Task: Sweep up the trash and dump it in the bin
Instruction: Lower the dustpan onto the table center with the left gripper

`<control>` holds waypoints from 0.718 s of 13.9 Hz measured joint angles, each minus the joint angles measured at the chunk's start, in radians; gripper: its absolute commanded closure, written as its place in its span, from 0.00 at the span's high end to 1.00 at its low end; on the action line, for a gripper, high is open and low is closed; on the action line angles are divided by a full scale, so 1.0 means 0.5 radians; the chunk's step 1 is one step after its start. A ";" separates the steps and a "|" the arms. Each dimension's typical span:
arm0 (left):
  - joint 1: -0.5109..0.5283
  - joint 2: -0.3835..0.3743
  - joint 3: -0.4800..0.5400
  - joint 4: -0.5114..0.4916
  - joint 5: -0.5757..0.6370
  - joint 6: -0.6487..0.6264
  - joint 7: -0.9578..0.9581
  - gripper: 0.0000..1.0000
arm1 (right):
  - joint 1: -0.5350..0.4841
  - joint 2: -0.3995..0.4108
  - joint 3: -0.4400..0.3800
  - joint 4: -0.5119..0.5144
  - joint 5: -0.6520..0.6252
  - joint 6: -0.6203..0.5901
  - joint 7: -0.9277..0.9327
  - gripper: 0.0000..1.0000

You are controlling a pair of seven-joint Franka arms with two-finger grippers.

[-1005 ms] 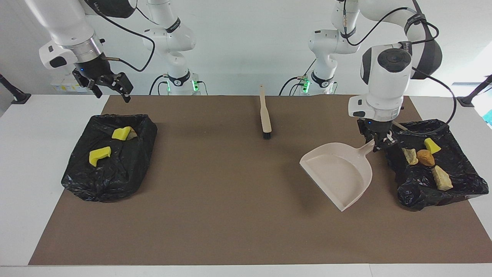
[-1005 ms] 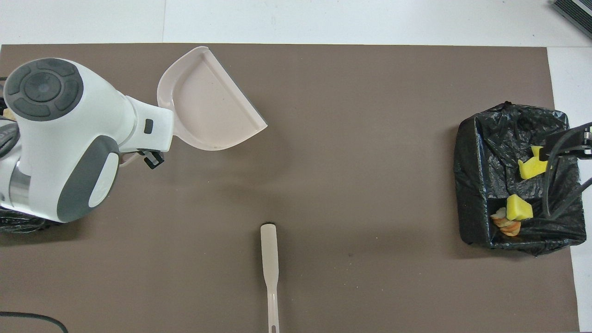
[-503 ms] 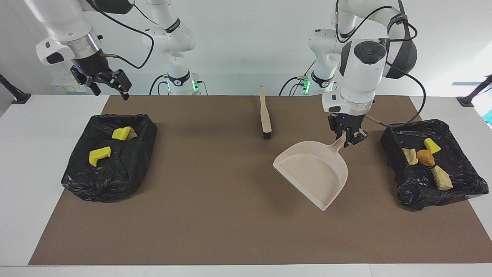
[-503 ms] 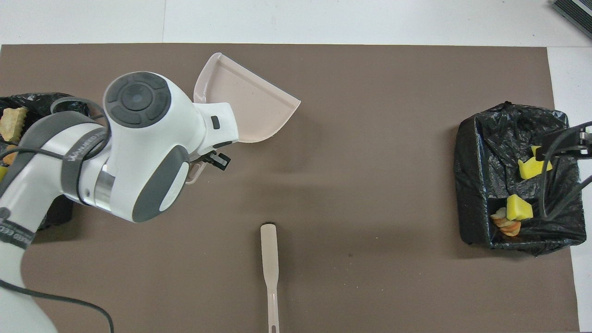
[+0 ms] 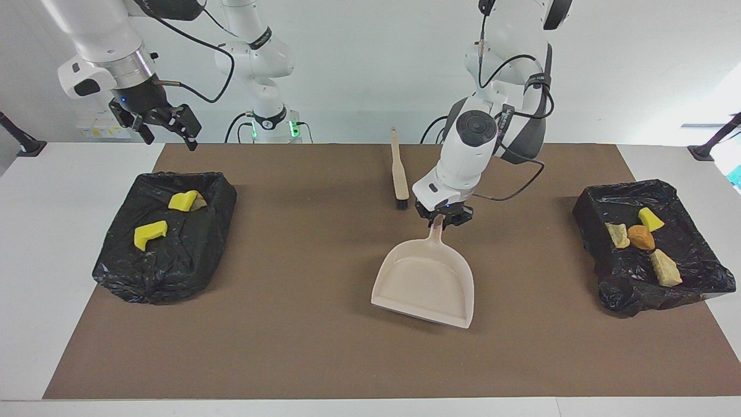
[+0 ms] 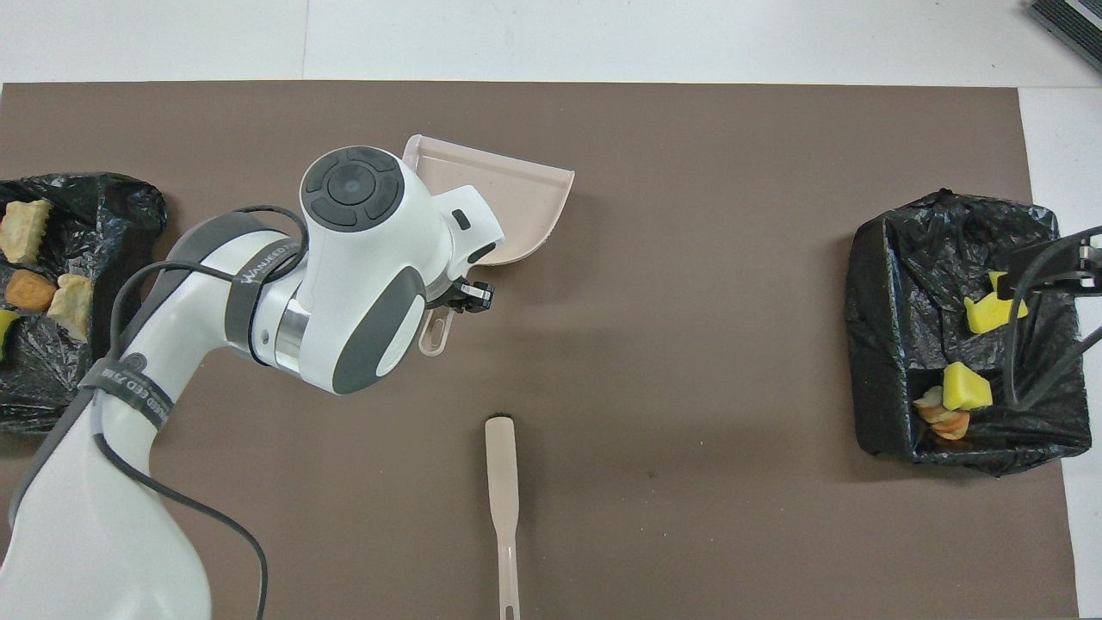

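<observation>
The dustpan hangs tilted above the brown mat. It would fall if I opened my left gripper now, so I should first lower it about 5 cm and move it about 6 cm toward the middle of the table, then let go.
My left gripper is shut on the handle of the beige dustpan. It holds the empty pan low over the middle of the mat, with the pan's mouth pointing away from the robots. The pan also shows in the overhead view. The trash lies in two black-lined bins. Yellow chunks lie in the bin at the right arm's end. Orange-brown and yellow pieces lie in the bin at the left arm's end. My right gripper is open and empty, raised beside the robots' edge of its bin.
A beige brush with black bristles lies on the brown mat, nearer to the robots than the dustpan, its handle pointing at them. It also shows in the overhead view. White table surrounds the mat.
My left gripper has carried the dustpan from beside the bin at its end toward the middle of the mat, turning the pan's mouth away from the robots. The right gripper has barely moved.
</observation>
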State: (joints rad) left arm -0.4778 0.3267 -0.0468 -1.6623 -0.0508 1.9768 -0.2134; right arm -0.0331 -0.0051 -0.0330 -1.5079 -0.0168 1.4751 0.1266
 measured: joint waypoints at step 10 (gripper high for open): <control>-0.148 0.245 0.000 0.019 -0.018 0.274 -0.515 0.00 | 0.000 0.000 0.000 0.000 0.000 0.000 0.000 1.00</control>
State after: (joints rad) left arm -0.5518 0.4492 -0.0467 -1.6527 -0.0595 2.1137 -0.4709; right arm -0.0331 -0.0051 -0.0330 -1.5077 -0.0168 1.4751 0.1266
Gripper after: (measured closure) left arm 0.687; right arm 0.000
